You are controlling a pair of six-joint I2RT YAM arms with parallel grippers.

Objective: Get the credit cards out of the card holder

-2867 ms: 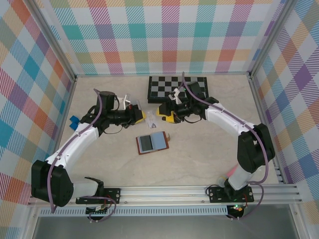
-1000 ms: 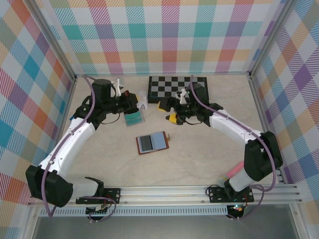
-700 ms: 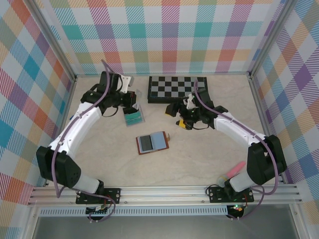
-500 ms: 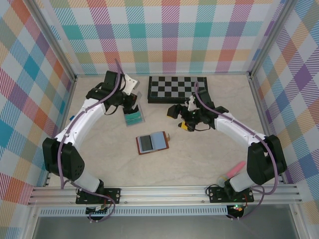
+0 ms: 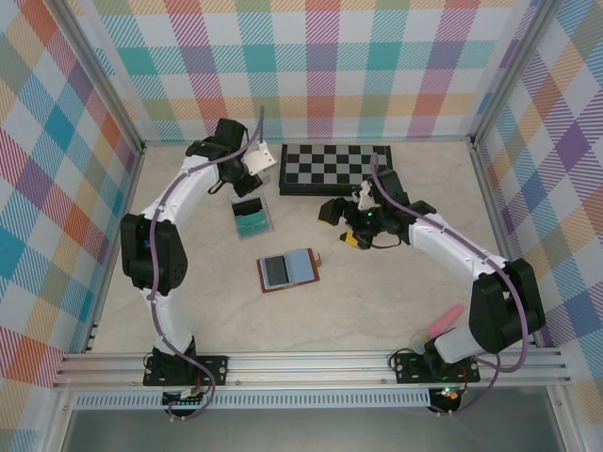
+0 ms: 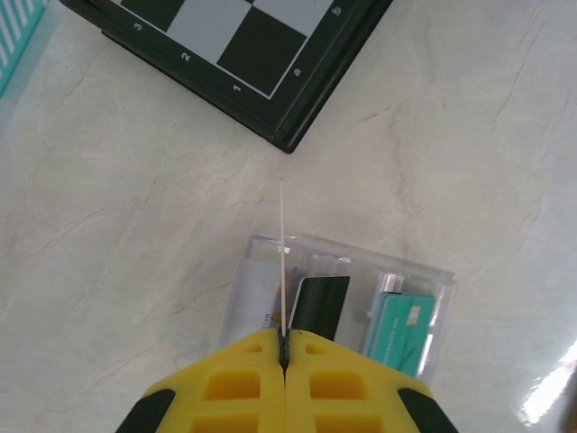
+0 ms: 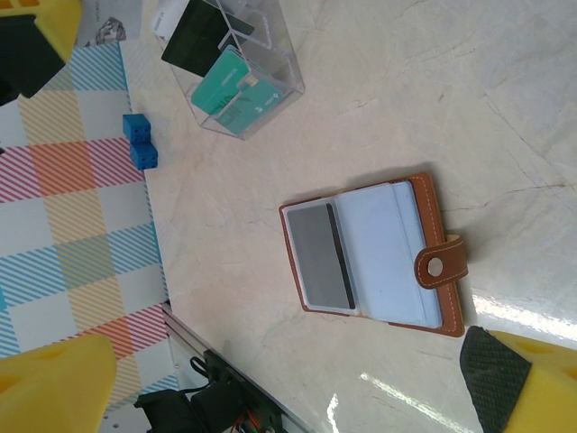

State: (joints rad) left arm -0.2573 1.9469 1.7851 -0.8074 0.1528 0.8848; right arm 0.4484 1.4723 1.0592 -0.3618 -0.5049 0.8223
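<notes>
The credit card is crooked with its tip past the tray's rim and would miss if I opened now, so my left gripper should first lower it about 5 cm and move it about 1 cm outward, then let go of it in the clear tray [image 5: 252, 218].
The card holder [image 5: 288, 270] lies open on the table, brown outside and blue-grey inside [image 7: 374, 257], its clasp tab [image 7: 440, 263] to one side. A grey card [image 7: 317, 254] sits in one of its pockets. My left gripper [image 5: 251, 162] [image 6: 284, 338] hovers behind a clear tray [image 5: 252, 218], shut on a thin pale credit card [image 6: 282, 253] seen edge-on. In the tray [image 6: 270, 245] lie a teal card [image 6: 401, 329], a dark card [image 6: 320, 305] and a white one [image 6: 257, 298]. My right gripper [image 5: 339, 224] [image 7: 293, 397] hangs open and empty behind the holder.
A black-and-grey chessboard [image 5: 334, 167] [image 6: 243, 54] lies at the back, close to both grippers. A small blue block [image 7: 140, 142] sits by the left wall. A pink object [image 5: 443, 323] lies near the right arm's base.
My left arm has swung toward the back wall, carrying the pale card up and away from the tray. The right gripper has drifted slightly right and nearer, now wide open.
</notes>
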